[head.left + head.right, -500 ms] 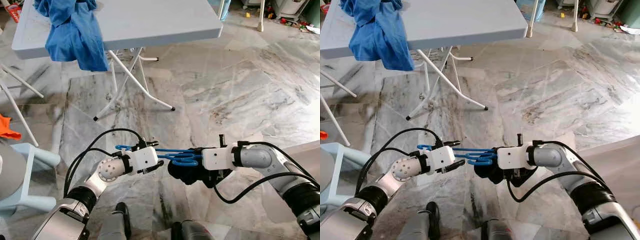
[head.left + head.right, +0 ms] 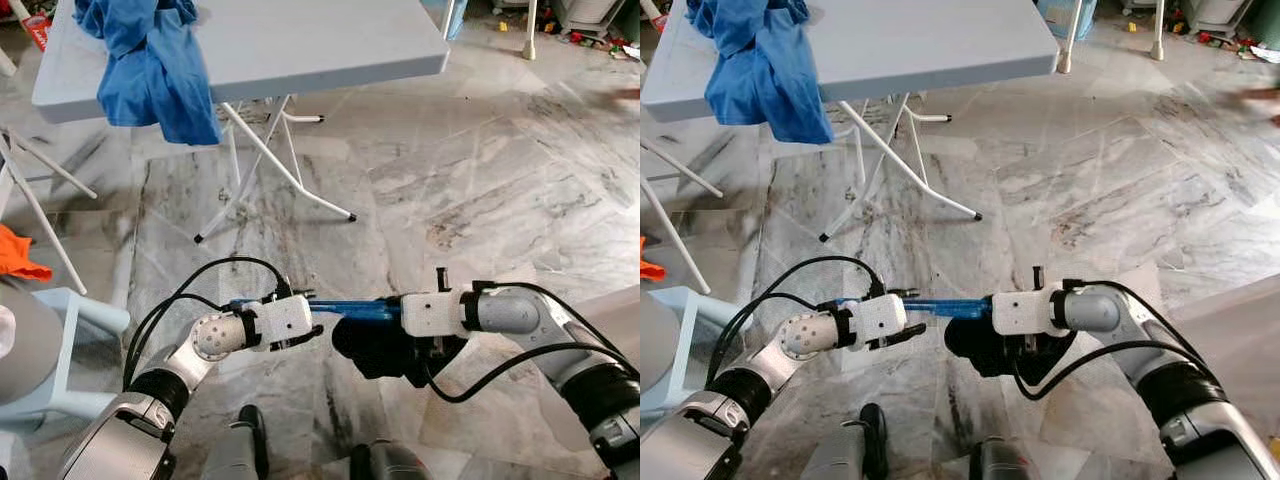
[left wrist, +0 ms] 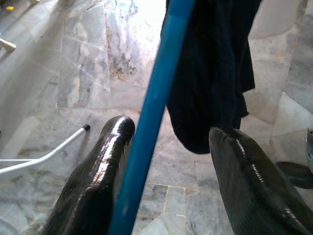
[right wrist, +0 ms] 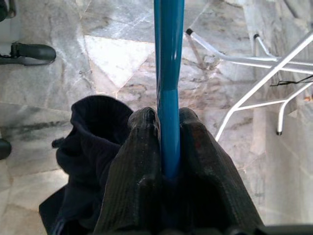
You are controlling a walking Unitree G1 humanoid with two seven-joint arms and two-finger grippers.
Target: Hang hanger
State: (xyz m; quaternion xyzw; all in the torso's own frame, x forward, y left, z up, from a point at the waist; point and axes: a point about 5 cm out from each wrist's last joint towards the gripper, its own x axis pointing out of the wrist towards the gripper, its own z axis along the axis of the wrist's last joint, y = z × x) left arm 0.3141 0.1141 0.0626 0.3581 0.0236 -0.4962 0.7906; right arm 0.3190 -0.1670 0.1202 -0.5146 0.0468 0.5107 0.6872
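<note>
Next, the left gripper grips the bare end of the hanger's bar (image 2: pixel 316 307) to hold the hanger steady, since the black garment bunches over the hanger's other half.
A blue plastic hanger (image 2: pixel 350 309) lies level between my two grippers, low in front of me above the marble floor. A black garment (image 2: pixel 375 347) hangs from it in a bunch under my right wrist. My right gripper (image 4: pixel 168 128) is shut on the blue hanger bar (image 4: pixel 168 73), fingers pressed on both sides. My left gripper (image 3: pixel 168 147) is open around the other end of the hanger (image 3: pixel 151 112); the bar runs close to one finger (image 3: pixel 105 161) and stands apart from the other finger (image 3: pixel 244 171).
A light blue folding table (image 2: pixel 330 45) with white legs (image 2: pixel 270 165) stands ahead, a blue cloth (image 2: pixel 150 70) draped over its left corner. A pale blue stool (image 2: pixel 60 340) and an orange item (image 2: pixel 20 260) sit at the left. Open marble floor (image 2: pixel 500 190) stretches to the right.
The camera has shifted a little. The hanger has turned edge-on, showing as a single blue bar instead of a flat loop, and the black garment hangs lower under the right gripper.
</note>
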